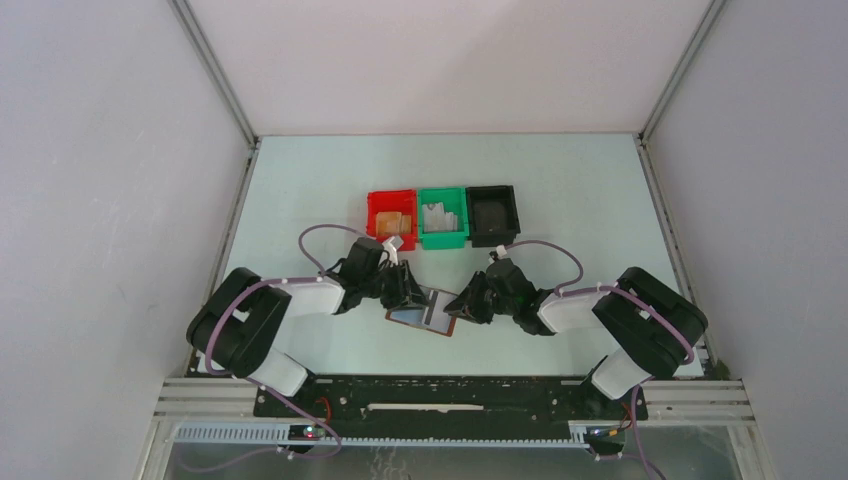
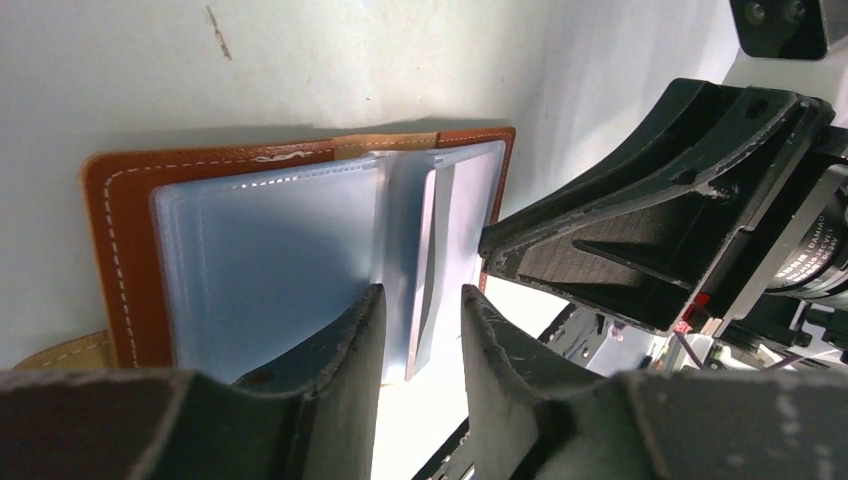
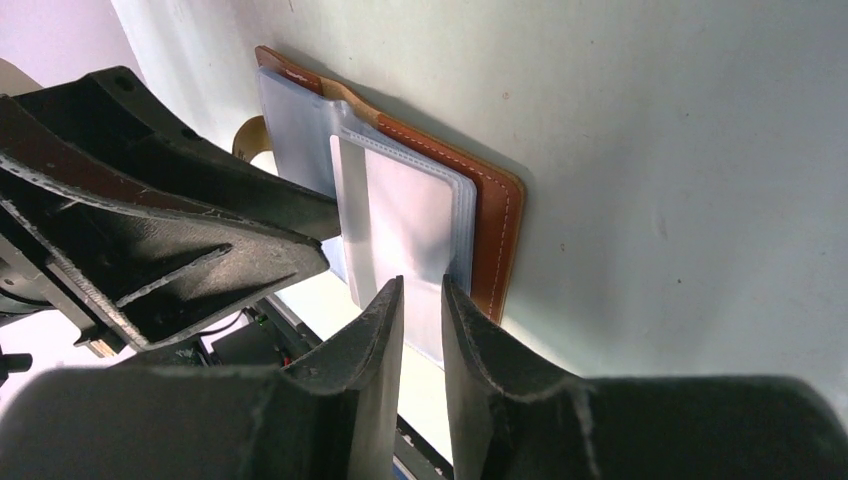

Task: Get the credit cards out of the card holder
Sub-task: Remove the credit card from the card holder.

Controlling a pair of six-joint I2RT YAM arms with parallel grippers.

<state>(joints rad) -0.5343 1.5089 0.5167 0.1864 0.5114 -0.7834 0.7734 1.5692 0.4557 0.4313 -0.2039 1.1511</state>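
The raised edge of the white card [image 1: 427,305] is between the left gripper's fingers, so the gripper needs to close. Closing now would catch the card.
The card holder [image 1: 412,316] lies open on the table between my two grippers, brown leather [image 2: 115,250] with light blue-grey sleeves [image 2: 270,260]. A thin white card edge [image 2: 446,225] stands in a sleeve by the spine. My left gripper [image 1: 408,290] [image 2: 422,292] is open, its jaws on either side of that raised card edge without closing on it. My right gripper [image 1: 470,300] [image 3: 421,282] is narrowly open and empty, tips just over the right panel's clear sleeves [image 3: 410,215]. The leather border [image 3: 500,220] shows beside it.
Red [image 1: 391,218], green [image 1: 443,216] and black [image 1: 493,213] square bins stand in a row behind the holder; the red one holds tan blocks. Each wrist view shows the other gripper close by: the right one [image 2: 650,230], the left one [image 3: 150,240].
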